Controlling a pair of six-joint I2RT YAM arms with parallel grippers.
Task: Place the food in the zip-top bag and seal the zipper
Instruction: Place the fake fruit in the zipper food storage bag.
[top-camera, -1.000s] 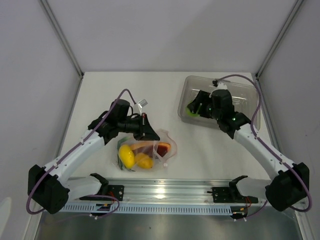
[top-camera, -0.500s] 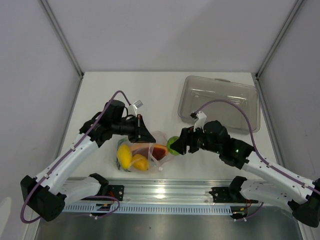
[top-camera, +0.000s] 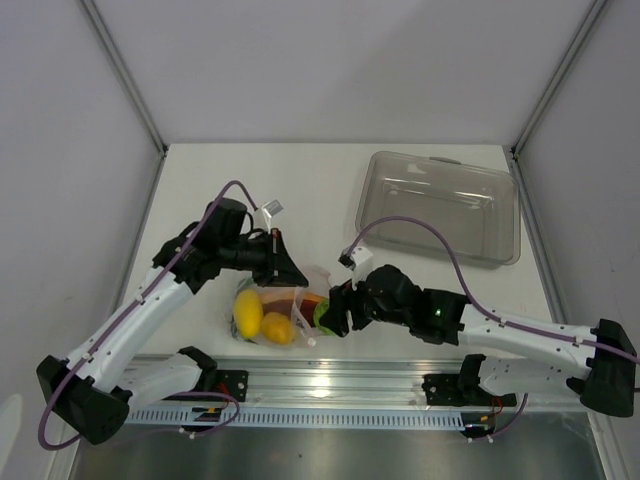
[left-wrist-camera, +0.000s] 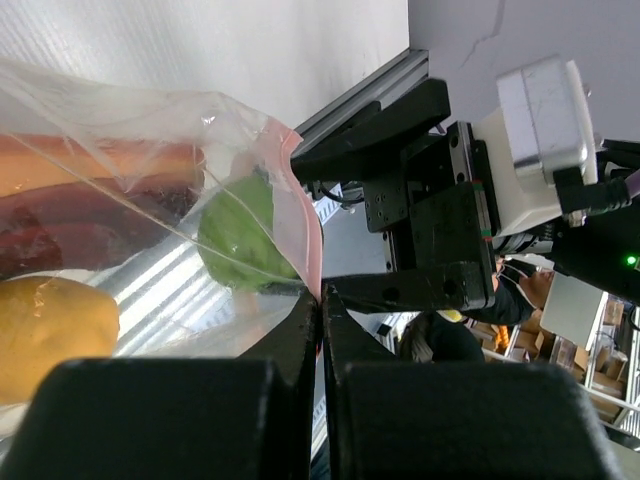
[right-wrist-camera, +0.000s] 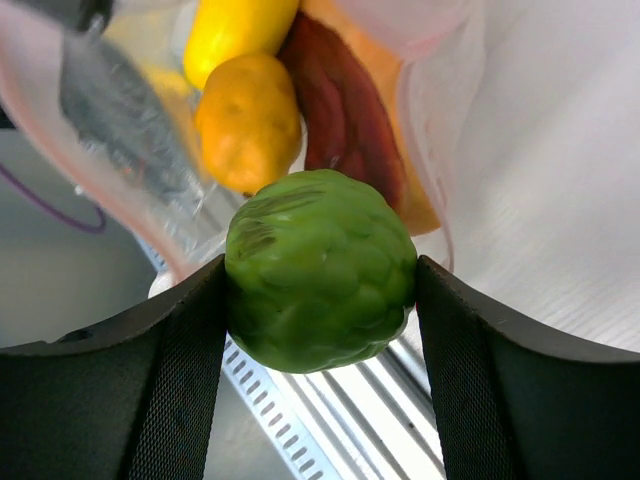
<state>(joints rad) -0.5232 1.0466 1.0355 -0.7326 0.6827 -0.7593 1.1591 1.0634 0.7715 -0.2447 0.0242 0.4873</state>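
My right gripper should keep hold of the lime (right-wrist-camera: 320, 268) and move about 4 cm outward and about 4 cm to the left, toward the yellow and orange fruit inside, then release it. Opened now, short of them, it would leave the lime at the bag's opening.
The clear zip-top bag (top-camera: 285, 310) lies near the table's front edge, its mouth facing right. Inside are a yellow fruit, an orange fruit, (right-wrist-camera: 247, 120) and the reddish-brown meat slice (right-wrist-camera: 340, 110). My left gripper (top-camera: 297, 275) is shut on the bag's pink-red zipper strip (left-wrist-camera: 305, 215) and holds the mouth up. My right gripper (top-camera: 330, 317) is shut on the round green lime (right-wrist-camera: 320, 268) and holds it at the bag's mouth. The lime shows through the plastic in the left wrist view (left-wrist-camera: 240, 235). The thin green vegetable shows partly at the bag's left edge.
A rigid clear rectangular tray (top-camera: 438, 205) stands at the back right. The metal rail (top-camera: 340, 385) runs along the table's front edge just below the bag. White walls close in on both sides.
My right gripper carried the lime from the tray leftward and down to the bag's mouth. My left gripper kept its hold on the bag edge and shifted slightly.
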